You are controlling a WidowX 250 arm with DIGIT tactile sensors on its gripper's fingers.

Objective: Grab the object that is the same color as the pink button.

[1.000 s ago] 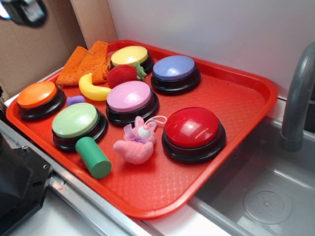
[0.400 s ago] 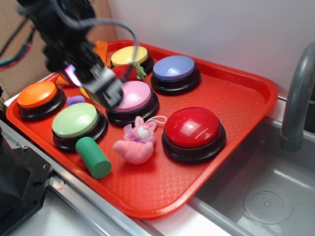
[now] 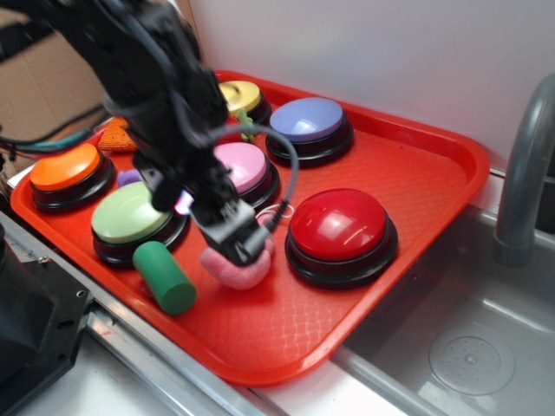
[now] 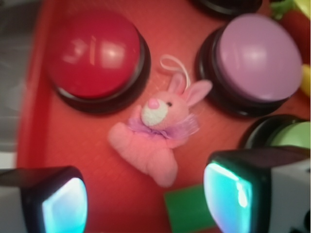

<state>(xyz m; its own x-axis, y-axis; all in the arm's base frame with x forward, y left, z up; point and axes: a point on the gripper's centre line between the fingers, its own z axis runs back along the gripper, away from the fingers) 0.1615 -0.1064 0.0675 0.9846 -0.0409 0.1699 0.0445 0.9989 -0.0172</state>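
Red tray shows between my fingertips and the pink bunny's lower body (image 3: 232, 275). My gripper isn't ready to close on the bunny yet and should move down about 4 cm first.
The object, a small pink plush bunny (image 4: 155, 127) with a white face, lilac bow and white loop, lies on the red tray (image 4: 97, 145) between the red button (image 4: 95, 53) and the pink button (image 4: 257, 58). My gripper (image 4: 150, 204) is open and hovers just above the bunny's lower end; nothing is between its fingers (image 4: 63, 204). In the exterior view the gripper (image 3: 241, 244) covers most of the bunny (image 3: 236, 272), just in front of the pink button (image 3: 244, 165).
A green cylinder (image 3: 165, 277) lies left of the bunny, close to one finger. The red button (image 3: 336, 224) is on its right and the green button (image 3: 128, 212) on its left. Orange (image 3: 65, 166), yellow (image 3: 240, 94) and lavender-blue (image 3: 305, 119) buttons stand further back. A sink (image 3: 468, 347) and faucet (image 3: 525, 173) are right of the tray.
The arm came in from the upper left, passed over the pink button and dropped to just above the bunny. The objects on the tray have not moved.
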